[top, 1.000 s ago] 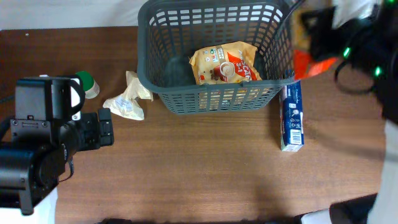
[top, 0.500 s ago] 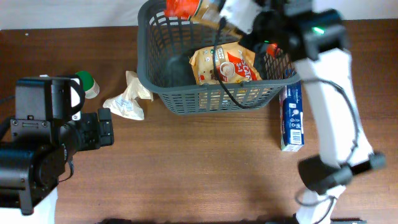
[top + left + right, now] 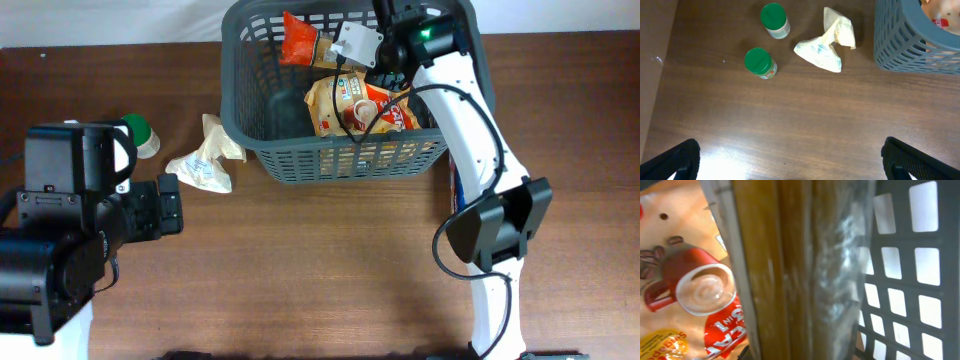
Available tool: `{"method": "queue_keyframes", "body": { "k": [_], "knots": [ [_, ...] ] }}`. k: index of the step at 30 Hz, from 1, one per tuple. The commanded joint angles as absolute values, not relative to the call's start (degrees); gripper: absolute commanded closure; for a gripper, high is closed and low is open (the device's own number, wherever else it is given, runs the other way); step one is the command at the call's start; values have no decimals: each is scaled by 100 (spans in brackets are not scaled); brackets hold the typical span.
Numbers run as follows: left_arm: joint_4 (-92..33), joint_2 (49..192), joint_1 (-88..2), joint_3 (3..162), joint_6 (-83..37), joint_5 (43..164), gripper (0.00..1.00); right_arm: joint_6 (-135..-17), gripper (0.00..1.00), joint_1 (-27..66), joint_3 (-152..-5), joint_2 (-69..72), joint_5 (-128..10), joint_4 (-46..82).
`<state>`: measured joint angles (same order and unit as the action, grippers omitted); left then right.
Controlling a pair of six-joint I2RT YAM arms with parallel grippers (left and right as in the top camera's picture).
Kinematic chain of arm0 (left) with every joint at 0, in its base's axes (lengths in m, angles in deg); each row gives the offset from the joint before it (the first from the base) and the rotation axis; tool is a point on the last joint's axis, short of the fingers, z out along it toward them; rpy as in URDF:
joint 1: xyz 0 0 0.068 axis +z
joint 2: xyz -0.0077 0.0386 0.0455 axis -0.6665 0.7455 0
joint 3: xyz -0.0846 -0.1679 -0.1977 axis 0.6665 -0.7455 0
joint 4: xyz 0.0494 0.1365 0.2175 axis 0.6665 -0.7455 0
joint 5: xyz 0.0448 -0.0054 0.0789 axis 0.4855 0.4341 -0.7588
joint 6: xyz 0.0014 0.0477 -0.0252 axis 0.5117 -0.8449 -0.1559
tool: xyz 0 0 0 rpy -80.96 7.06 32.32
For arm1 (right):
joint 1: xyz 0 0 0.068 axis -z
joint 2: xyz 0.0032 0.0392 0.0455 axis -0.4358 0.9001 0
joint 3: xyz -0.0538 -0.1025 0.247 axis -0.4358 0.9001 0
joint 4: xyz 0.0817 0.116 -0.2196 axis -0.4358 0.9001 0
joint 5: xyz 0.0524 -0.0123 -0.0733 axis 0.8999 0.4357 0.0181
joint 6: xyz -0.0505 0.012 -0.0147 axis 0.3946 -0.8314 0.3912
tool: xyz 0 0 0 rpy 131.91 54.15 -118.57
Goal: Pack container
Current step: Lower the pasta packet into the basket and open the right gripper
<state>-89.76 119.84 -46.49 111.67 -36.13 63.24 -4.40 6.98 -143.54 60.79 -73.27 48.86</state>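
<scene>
The red-and-brown packet (image 3: 298, 40) is inside the basket's rim, close over the coffee bag (image 3: 345, 105), and would settle inside if released, so the robot's right gripper needs to open.
The container (image 3: 340, 160) is a dark grey slotted basket at the table's back; its wall also shows in the left wrist view (image 3: 905, 45). A coffee sachet bag (image 3: 345, 105) lies inside it. My right gripper (image 3: 338, 45) reaches over the basket's back and is shut on a red-and-brown packet (image 3: 298, 40), held over the inner back left. In the right wrist view that packet (image 3: 790, 270) fills the frame, above the coffee bag (image 3: 690, 280) and beside the basket wall (image 3: 905, 295). My left gripper (image 3: 800, 160) is open and empty over bare table, left of the basket (image 3: 172, 212).
A crumpled cream packet (image 3: 205, 160) lies just left of the basket, also in the left wrist view (image 3: 827, 42). Two green-capped bottles (image 3: 774, 20) (image 3: 760, 62) stand further left. My right arm spans the basket's right side down to the table's front.
My right arm swung from the basket's right side across its top with the red-and-brown packet, then brought it lower at the back left. The left arm has not moved.
</scene>
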Motion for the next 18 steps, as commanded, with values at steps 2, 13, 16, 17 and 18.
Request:
{"method": "queue_keyframes", "body": {
  "k": [2, 13, 16, 17, 18],
  "knots": [
    [-8967, 11988, -4614, 11149, -3622, 6283, 1, -519, 80, 698, -14485, 5974, -7415, 4687],
    [-8967, 11988, -4611, 11149, -3622, 6283, 1, -2189, 1, 484, -14488, 5393, -7965, 5211],
    [-8967, 11988, -4614, 11149, -3622, 6283, 1, -2844, 1, 493, -14488, 4964, -7972, 5655],
    [-8967, 11988, -4611, 11149, -3622, 6283, 1, -2908, 1, 499, -14488, 4825, -7968, 5804],
    [-8967, 11988, -4611, 11149, -3622, 6283, 1, -3021, 1, 523, -14488, 4637, -7959, 5906]
  ]
}}
